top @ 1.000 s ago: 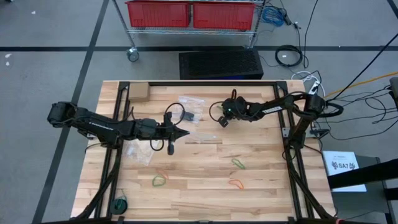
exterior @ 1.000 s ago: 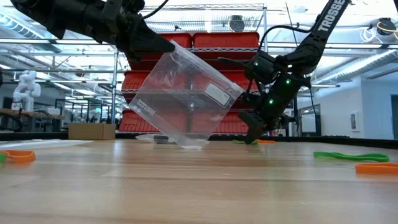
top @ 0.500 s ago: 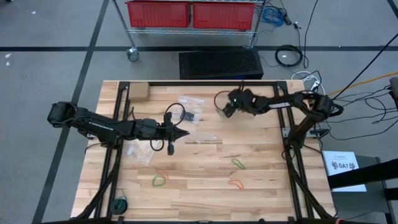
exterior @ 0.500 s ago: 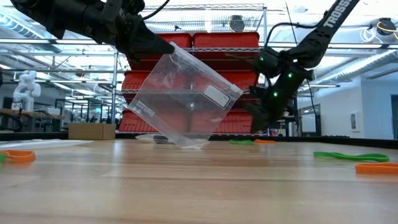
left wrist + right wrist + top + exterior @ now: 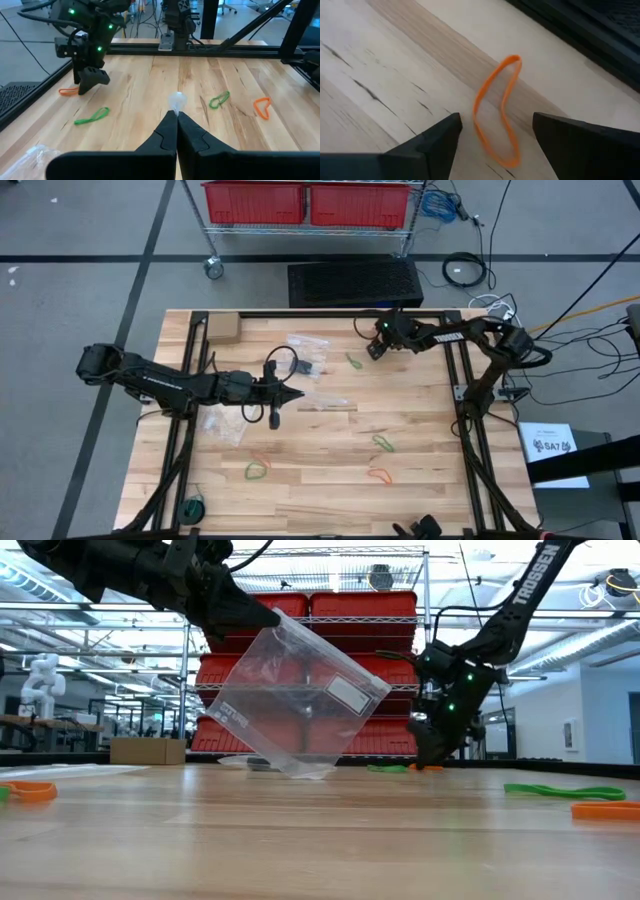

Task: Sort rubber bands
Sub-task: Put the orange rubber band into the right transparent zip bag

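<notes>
My right gripper next needs to take hold of the orange rubber band by its middle (image 5: 491,112), so that the band can be sorted into the clear zip bag.
My left gripper (image 5: 296,393) is shut on a clear zip bag (image 5: 300,700) over the table's middle. Near the far right corner my right gripper (image 5: 374,350) is open and slants down over an orange rubber band (image 5: 497,110) that lies flat on the wood. One finger stands on each side of the band, and neither touches it. A green rubber band (image 5: 354,361) lies flat on the table just left of that gripper. More rubber bands lie toward the near edge: two green ones and two orange ones. My left gripper pinches the bag's upper corner (image 5: 272,624) between its two shut fingers; a bit of clear plastic (image 5: 176,100) sticks out past the fingertips. The fingers come nearly level from the table's left. The bag hangs tilted below them, its lowest corner (image 5: 306,772) down by the table top.
Two more clear zip bags lie on the table, one at the far middle (image 5: 305,345) and one under the left arm (image 5: 222,425). A small cardboard box (image 5: 222,328) sits at the far left corner. Black frame rails (image 5: 455,370) border the table's sides.
My right gripper has opened and swung toward the table's far right corner, and now stands over the orange band. The green band lies on the table where the gripper was. My left arm and the bag have kept still.
</notes>
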### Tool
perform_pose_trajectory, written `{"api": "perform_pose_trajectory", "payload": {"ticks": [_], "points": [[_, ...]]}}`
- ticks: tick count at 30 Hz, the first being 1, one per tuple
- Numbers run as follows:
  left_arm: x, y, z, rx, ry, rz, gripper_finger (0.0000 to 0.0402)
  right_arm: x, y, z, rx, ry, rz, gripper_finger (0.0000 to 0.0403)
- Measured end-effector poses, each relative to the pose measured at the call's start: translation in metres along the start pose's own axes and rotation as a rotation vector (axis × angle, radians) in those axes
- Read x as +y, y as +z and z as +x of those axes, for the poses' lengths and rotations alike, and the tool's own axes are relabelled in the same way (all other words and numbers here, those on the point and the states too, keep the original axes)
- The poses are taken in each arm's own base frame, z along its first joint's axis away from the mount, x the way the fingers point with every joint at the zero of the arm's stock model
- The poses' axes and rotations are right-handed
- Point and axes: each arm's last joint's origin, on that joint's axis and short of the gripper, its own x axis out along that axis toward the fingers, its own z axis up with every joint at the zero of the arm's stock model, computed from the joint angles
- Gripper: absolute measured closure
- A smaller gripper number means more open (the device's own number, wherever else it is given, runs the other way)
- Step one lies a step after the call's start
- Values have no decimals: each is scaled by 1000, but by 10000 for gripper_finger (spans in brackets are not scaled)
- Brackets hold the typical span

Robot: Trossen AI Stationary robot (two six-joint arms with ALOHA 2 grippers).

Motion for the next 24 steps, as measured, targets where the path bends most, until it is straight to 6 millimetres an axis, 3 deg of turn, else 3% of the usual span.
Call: {"api": "perform_pose_trajectory", "payload": {"ticks": [3,6,13,18,24], "points": [[0,0,0,0,0,0,402,1,-2,5,12,-8,-3,163],[0,0,0,0,0,0,402,3,-3,5,12,-17,-14,200],[0,0,0,1,0,0,402,10,-4,4,13,-8,-58,381],[0,0,0,0,0,0,402,16,-5,-6,30,36,-80,398],[0,0,0,0,0,0,402,42,0,-47,-30,137,-125,402]]}}
